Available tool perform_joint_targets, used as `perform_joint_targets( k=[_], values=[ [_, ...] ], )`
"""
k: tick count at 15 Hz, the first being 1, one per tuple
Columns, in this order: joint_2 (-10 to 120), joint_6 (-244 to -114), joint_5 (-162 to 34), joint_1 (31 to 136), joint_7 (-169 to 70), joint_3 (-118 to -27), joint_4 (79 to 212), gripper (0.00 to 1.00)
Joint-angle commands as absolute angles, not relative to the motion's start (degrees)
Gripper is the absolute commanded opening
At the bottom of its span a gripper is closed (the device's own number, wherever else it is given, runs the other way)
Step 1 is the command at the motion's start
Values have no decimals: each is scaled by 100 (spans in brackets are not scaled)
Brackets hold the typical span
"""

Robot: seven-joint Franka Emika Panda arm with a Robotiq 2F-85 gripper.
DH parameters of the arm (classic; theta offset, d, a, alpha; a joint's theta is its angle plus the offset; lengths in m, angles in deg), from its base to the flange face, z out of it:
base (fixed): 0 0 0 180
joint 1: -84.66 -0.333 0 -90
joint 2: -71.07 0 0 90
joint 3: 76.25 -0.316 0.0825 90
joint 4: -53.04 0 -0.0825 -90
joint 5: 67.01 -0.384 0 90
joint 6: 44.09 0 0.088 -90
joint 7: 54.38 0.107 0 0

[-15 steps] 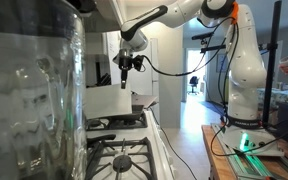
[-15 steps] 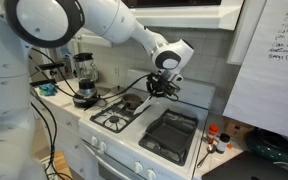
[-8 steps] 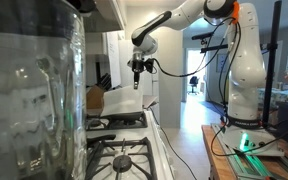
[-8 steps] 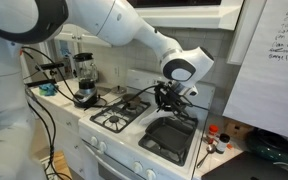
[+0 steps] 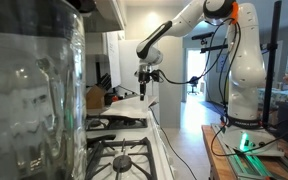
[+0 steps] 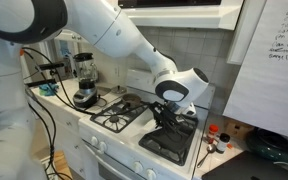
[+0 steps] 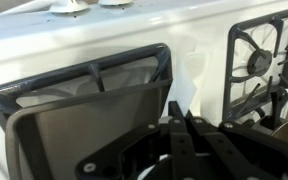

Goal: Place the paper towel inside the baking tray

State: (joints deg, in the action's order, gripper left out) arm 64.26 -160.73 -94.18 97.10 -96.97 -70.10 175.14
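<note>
I will keep the paper towel in my gripper for now, because the paper towel's white edge (image 7: 190, 80) hangs past the baking tray's rim, over the stovetop. I should lower my gripper about 5 cm first, and only then let go of the paper towel in the baking tray.
The baking tray (image 7: 74, 130) is dark, shallow and rectangular. In the wrist view it fills the lower left, and in an exterior view it sits on the right side of the stove (image 6: 174, 138). My gripper (image 7: 181, 118) is shut on the paper towel (image 7: 190, 84), a thin white sheet that sticks out past the fingertips by the tray's right rim. In an exterior view my gripper (image 6: 169, 113) hangs low over the tray's near-left part. It also shows in an exterior view (image 5: 144, 82) low over the stove. The towel is discernible under the gripper in that view.
Black burner grates (image 6: 119, 110) lie left of the tray and show in the wrist view (image 7: 264, 55). A blender (image 6: 84, 72) stands at the stove's far left. Small bottles (image 6: 216, 138) stand right of the tray. A large glass jar (image 5: 34, 95) blocks the foreground. A tan box (image 5: 94, 97) sits right of the stove.
My gripper has moved with the paper towel from above the burners across to the tray and down close to it.
</note>
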Motion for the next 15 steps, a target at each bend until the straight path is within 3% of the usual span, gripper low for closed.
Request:
perform_joint_targets(
  k=[1,15],
  values=[
    [6571,-16562,-9705,9688,-9785,-6977,17852,0],
    [6107,-17311,-9547,9778,-9434,-6861,17788,0]
  ],
)
